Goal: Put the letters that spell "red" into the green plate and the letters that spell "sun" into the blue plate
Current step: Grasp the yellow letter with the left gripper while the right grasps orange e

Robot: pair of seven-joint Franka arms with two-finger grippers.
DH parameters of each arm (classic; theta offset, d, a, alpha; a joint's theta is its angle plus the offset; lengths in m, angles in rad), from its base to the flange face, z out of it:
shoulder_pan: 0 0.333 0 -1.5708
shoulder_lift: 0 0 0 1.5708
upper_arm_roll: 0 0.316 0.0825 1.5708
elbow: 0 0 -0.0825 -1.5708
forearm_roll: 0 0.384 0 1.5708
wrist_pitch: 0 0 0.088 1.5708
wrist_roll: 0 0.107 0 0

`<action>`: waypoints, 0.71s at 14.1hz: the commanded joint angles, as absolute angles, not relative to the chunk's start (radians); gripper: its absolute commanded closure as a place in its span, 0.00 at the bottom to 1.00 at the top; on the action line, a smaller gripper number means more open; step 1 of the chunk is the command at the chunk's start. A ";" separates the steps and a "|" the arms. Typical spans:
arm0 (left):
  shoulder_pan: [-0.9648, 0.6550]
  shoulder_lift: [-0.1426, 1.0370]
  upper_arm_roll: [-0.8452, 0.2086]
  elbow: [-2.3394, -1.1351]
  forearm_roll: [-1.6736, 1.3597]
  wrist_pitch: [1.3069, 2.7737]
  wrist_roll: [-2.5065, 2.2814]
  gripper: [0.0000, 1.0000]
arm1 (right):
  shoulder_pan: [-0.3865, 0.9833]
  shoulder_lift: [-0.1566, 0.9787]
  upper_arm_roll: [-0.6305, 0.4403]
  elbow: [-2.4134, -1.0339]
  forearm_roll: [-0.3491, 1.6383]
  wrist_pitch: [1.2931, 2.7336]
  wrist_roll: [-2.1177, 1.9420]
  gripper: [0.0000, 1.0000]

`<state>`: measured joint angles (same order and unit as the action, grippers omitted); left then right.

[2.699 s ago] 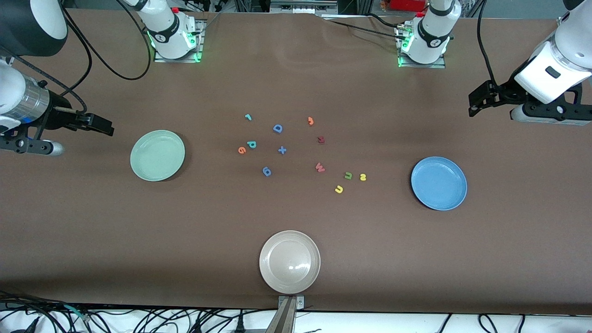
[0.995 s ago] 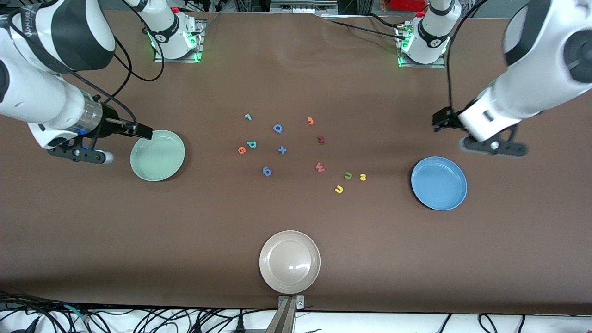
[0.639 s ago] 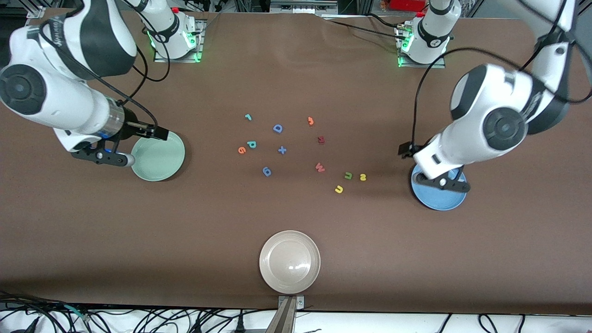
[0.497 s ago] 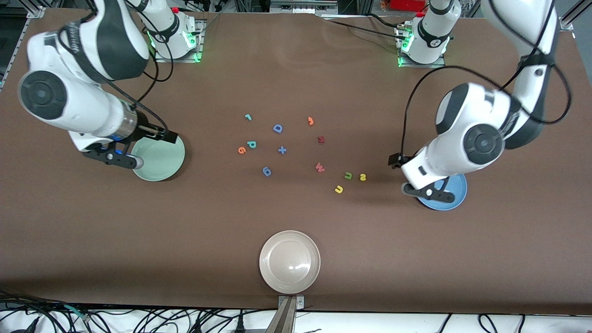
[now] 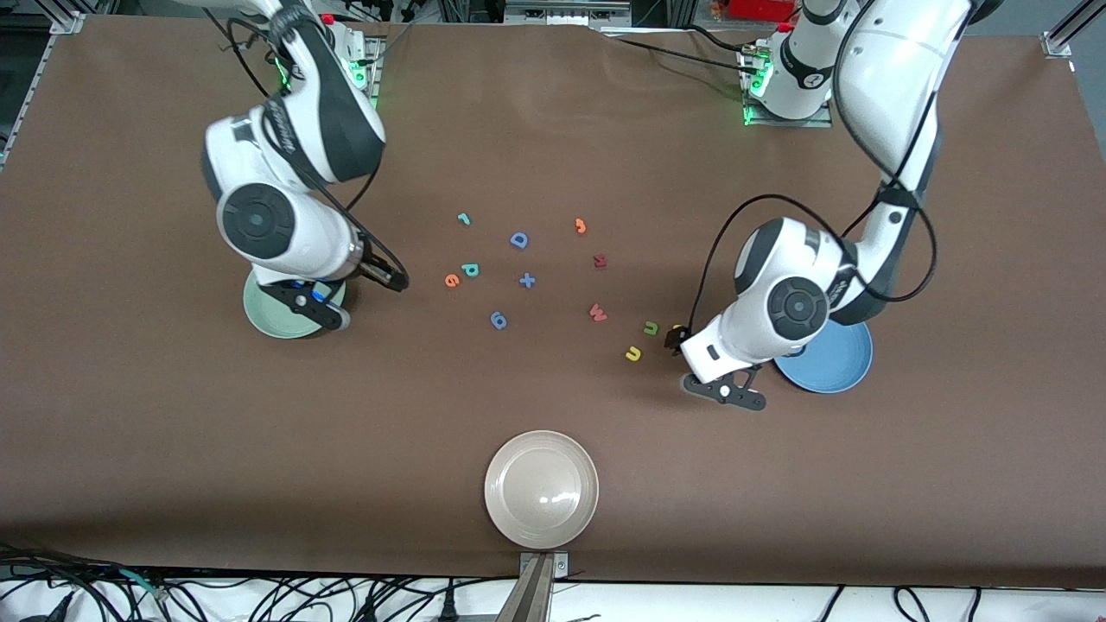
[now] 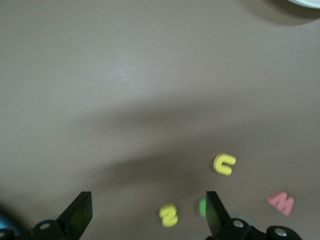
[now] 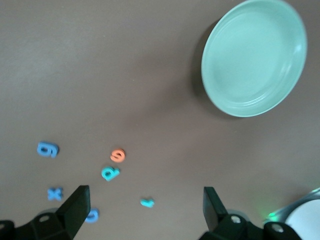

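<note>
My left gripper grabs the yellow u across its curved bend and prong ends next, to spell "sun" in the blue plate.
The green plate lies toward the right arm's end, partly under that arm's wrist. My right gripper hangs open and empty between it and the letters, high over bare table. The teal d and orange e lie side by side. The blue plate is partly covered by the left arm. My left gripper is open over the yellow s, beside the green n and the yellow u.
A beige plate sits near the table's front edge. Other loose letters lie mid-table: blue D, blue plus, blue g, red W, an orange hooked piece and a dark red piece.
Both arms swung in from the table's ends toward the middle. The right gripper passed over the green plate; the left gripper crossed the blue plate to the yellow s. No letter moved.
</note>
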<state>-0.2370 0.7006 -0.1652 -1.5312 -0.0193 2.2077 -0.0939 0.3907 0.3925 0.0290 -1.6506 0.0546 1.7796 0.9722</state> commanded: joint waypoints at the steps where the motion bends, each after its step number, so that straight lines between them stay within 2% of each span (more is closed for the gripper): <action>1: -0.268 0.726 -0.170 -1.560 -0.015 2.288 -0.133 0.00 | 0.422 0.408 0.023 -1.741 0.071 1.892 1.066 0.00; 5: -0.353 0.756 -0.161 -1.568 0.038 2.339 -0.310 0.00 | 0.457 0.428 0.057 -1.940 0.072 2.189 1.187 0.00; 10: -0.360 0.799 -0.163 -1.578 0.060 2.428 -0.316 0.00 | 0.456 0.538 0.083 -1.944 0.124 2.278 1.227 0.01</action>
<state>-0.3579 0.7866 -0.1676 -1.5715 0.0345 2.3876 -0.3027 0.4587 0.5064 0.0823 -1.9438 0.0747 2.2344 1.2181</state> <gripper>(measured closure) 0.000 0.004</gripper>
